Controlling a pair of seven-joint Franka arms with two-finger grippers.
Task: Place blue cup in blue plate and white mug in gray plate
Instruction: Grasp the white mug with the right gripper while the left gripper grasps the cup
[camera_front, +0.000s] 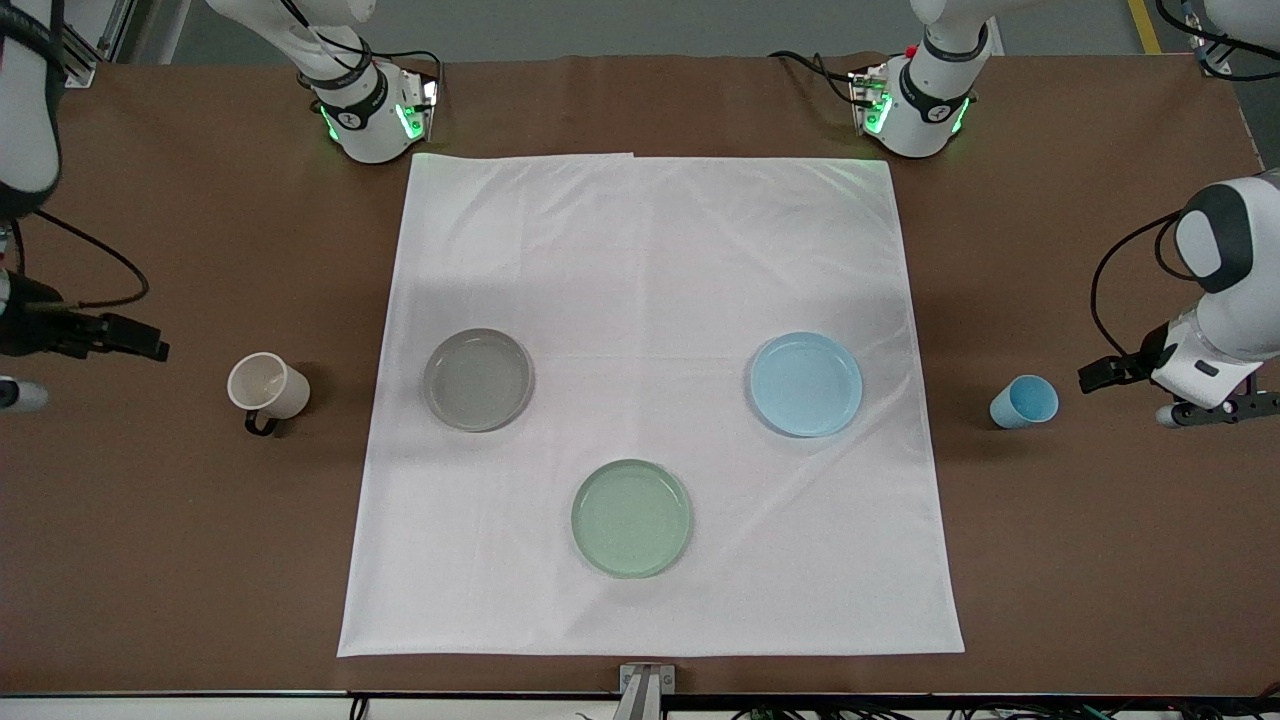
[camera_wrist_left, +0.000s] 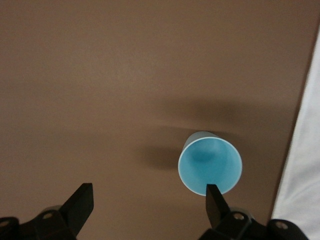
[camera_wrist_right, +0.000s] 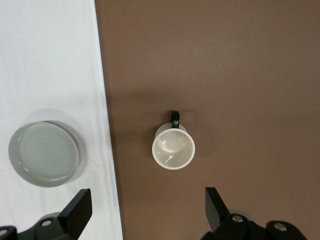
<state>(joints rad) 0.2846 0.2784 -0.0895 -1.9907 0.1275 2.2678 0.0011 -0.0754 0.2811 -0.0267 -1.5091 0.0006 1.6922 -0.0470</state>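
I should set the white mug in the gray plate (camera_front: 478, 380) next, so my right gripper should pick it up by its dark handle (camera_front: 260, 424).
The blue cup (camera_front: 1024, 402) stands upright on the brown table off the cloth, toward the left arm's end; it also shows in the left wrist view (camera_wrist_left: 210, 169). The blue plate (camera_front: 806, 384) lies empty on the white cloth. The white mug (camera_front: 267, 388) stands upright with its dark handle on the brown table toward the right arm's end; it also shows in the right wrist view (camera_wrist_right: 173, 148). The gray plate (camera_front: 478, 380) (camera_wrist_right: 44, 154) lies empty on the cloth. My left gripper (camera_front: 1135, 392) (camera_wrist_left: 148, 200) is open above the table beside the cup. My right gripper (camera_front: 85, 368) (camera_wrist_right: 147, 207) is open above the table beside the mug.
A pale green plate (camera_front: 632, 518) lies empty on the white cloth (camera_front: 650, 250), nearer the front camera than the other two plates. The cloth's edge shows in both wrist views. A cable (camera_front: 100, 260) loops above the table at the right arm's end.
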